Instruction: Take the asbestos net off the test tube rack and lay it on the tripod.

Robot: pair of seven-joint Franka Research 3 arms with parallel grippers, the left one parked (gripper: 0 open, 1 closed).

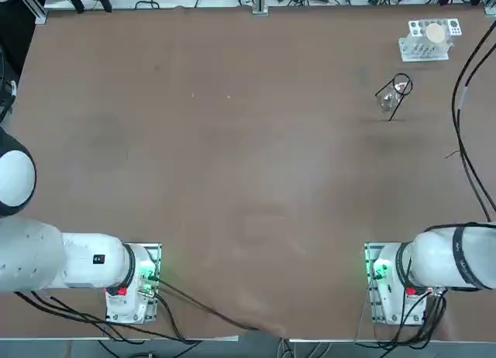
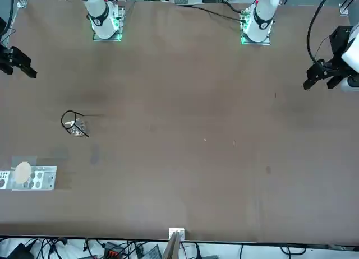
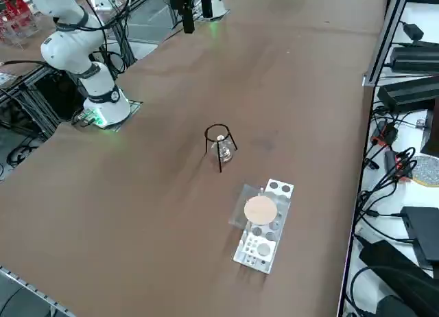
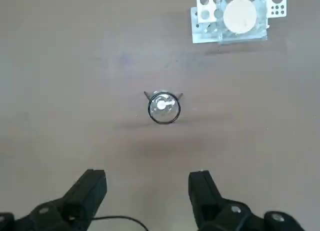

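My right gripper is to grab the asbestos net next by its thin outer edge [image 2: 24,159], so that it can lay the net across the tripod's ring [image 2: 68,120].
The asbestos net [image 4: 241,16] lies flat on top of the white test tube rack [image 4: 205,13], its cream disc covering the middle holes. The same net [image 1: 435,34] and rack [image 1: 422,52] sit at the table's far right corner in the top view. The dark wire tripod [image 4: 149,108] stands apart from the rack, closer to the robot, one leg sticking out [image 1: 394,108]. My right gripper [image 4: 147,191] hangs open and empty well above the table, on the robot's side of the tripod; it also shows at the front view's left edge [image 2: 22,65].
A small clear glass object [image 3: 223,151] sits under the tripod's ring. Black cables [image 1: 465,141] run along the table's right edge. Power bricks and more cables [image 3: 411,90] lie just off that edge beyond the rack.
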